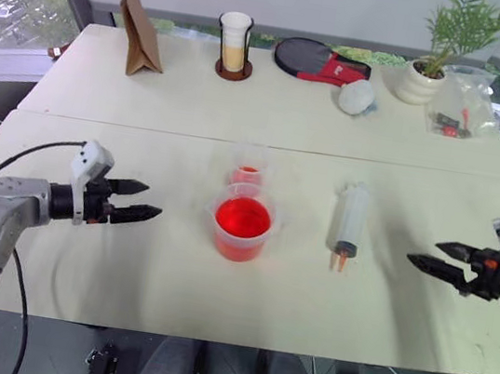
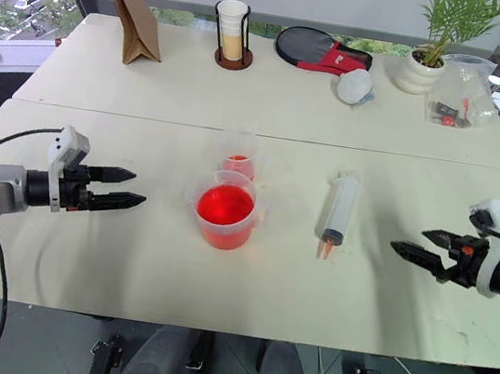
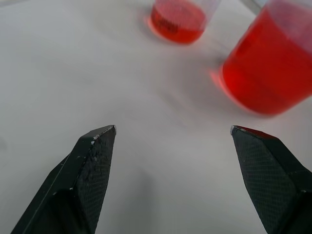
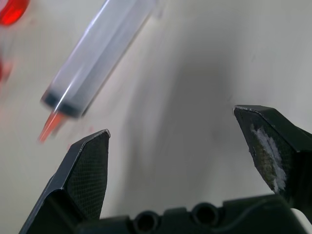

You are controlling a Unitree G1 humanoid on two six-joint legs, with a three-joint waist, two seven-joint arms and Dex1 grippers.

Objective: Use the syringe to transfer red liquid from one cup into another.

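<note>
Red liquid stains the syringe's nozzle (image 1: 341, 260) and the table beside it. My right gripper should next grab the syringe by its clear body (image 1: 353, 212).
A clear cup (image 1: 243, 221) nearly full of red liquid (image 1: 243, 216) stands at the table's middle. Just behind it is a smaller clear cup (image 1: 249, 170) with a little red liquid at its bottom. The syringe (image 1: 349, 221) lies flat on the table right of the cups, its orange nozzle toward the front edge. My left gripper (image 1: 146, 201) hovers open left of the big cup, pointing at it, nothing between its fingers. My right gripper (image 1: 427, 254) is open and empty to the right of the syringe, pointing toward it. The wrist views show both cups (image 3: 265, 73) and the syringe (image 4: 97, 53) ahead.
Along the table's back edge stand a brown paper bag (image 1: 138, 27), a white and tan paper cup in a dark holder (image 1: 233, 45), a black and red paddle case (image 1: 320, 63), a white ball (image 1: 358, 97), a potted plant (image 1: 423, 79) and a clear plastic bag (image 1: 462, 108).
</note>
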